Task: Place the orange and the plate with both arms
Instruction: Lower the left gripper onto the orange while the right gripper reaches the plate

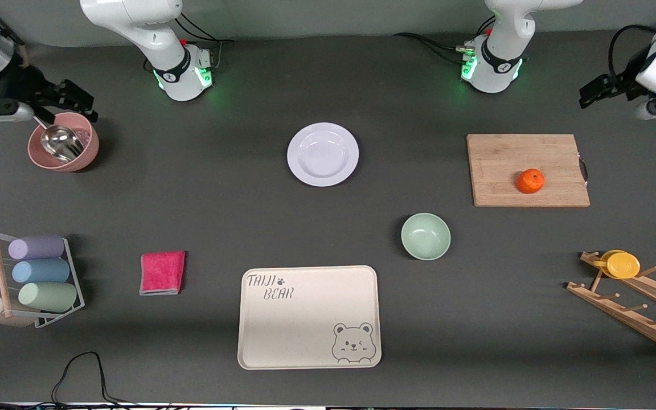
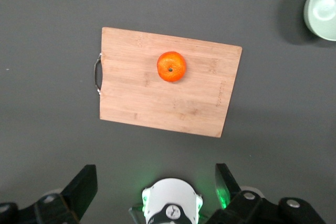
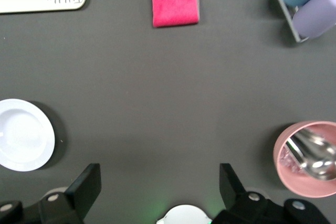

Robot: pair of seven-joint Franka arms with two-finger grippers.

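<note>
The orange (image 1: 530,181) has to go on the plate (image 1: 323,154), so the left gripper should grip the orange by its round sides next.
The orange (image 1: 530,181) (image 2: 171,66) sits on a wooden cutting board (image 1: 499,165) (image 2: 147,103) toward the left arm's end of the table. The pale plate (image 1: 323,154) (image 3: 21,135) lies flat on the table mid-way between the two bases. My left gripper (image 1: 590,94) (image 2: 156,182) hangs high over the table's edge by the board, open and empty. My right gripper (image 1: 77,99) (image 3: 160,182) hangs high by the pink bowl at the right arm's end, also open and empty. Neither gripper touches anything.
A mint-green bowl (image 1: 425,236) stands nearer the camera than the plate. A cream bear tray (image 1: 305,319) lies near the front edge, a pink cloth (image 1: 162,273) beside it. A pink bowl with a scoop (image 1: 63,149), a cup rack (image 1: 37,279) and a wooden rack with a yellow cup (image 1: 624,265) line the ends.
</note>
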